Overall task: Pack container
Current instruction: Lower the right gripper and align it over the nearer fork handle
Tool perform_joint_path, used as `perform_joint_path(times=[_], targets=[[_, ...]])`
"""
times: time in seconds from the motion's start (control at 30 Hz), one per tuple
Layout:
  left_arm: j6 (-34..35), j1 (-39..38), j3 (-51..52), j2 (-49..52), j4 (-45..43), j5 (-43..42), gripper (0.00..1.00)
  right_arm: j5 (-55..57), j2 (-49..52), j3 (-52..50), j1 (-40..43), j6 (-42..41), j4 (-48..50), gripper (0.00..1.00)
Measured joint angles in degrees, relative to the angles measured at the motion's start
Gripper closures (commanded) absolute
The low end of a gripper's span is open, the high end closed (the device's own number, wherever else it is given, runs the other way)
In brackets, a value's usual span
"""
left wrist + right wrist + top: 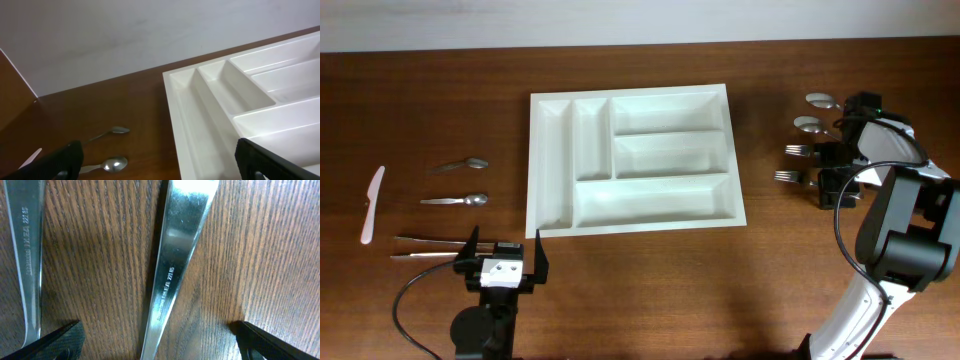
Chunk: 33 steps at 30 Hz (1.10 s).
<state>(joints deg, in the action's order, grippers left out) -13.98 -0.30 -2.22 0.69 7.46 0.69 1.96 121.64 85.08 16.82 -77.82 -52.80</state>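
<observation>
A metal handle (175,265) lies between the open fingers of my right gripper and the second handle outside them, so it is time to close now, which would catch one fork's handle (160,310).
The container (552,160) is a big white cutlery tray with five empty compartments at the table's middle. Its left rim (172,100) fills the right of the left wrist view. My left gripper (503,258) stands open near the tray's front left corner, nothing between its fingers (57,161). My right gripper (836,172) hangs open low over the handles of two forks (788,177) at the far right. In the right wrist view a metal handle (175,265) lies on the wood between the fingers (62,339), untouched. A second handle (25,255) lies to its left.
Left of the tray lie two spoons (462,163) (455,200), a white plastic knife (372,205) and two metal knives (425,241). Two more spoons (822,100) (808,124) lie above the forks on the right. The right arm's base (905,250) stands at the front right.
</observation>
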Motion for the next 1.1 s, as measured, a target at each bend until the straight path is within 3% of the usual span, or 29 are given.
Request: perform_joint_path(times=[0.3, 0.47, 0.6, 0.87, 1.1], targets=[[0.0, 0.0, 0.0, 0.0, 0.0, 0.0, 0.01, -0.13, -0.02, -0.07, -0.37, -0.15, -0.46, 0.21], [0.0, 0.0, 0.0, 0.0, 0.0, 0.0, 0.01, -0.2, -0.11, -0.13, -0.48, 0.04, -1.16, 0.43], [0.0, 0.0, 0.0, 0.0, 0.0, 0.0, 0.01, -0.33, -0.11, -0.13, -0.52, -0.13, -1.4, 0.51], [0.0, 0.0, 0.0, 0.0, 0.0, 0.0, 0.01, 0.79, -0.11, -0.17, -0.76, 0.13, -2.73, 0.75], [0.0, 0.0, 0.0, 0.0, -0.02, 0.0, 0.01, 1.2, -0.11, -0.24, -0.81, -0.02, -2.75, 0.77]])
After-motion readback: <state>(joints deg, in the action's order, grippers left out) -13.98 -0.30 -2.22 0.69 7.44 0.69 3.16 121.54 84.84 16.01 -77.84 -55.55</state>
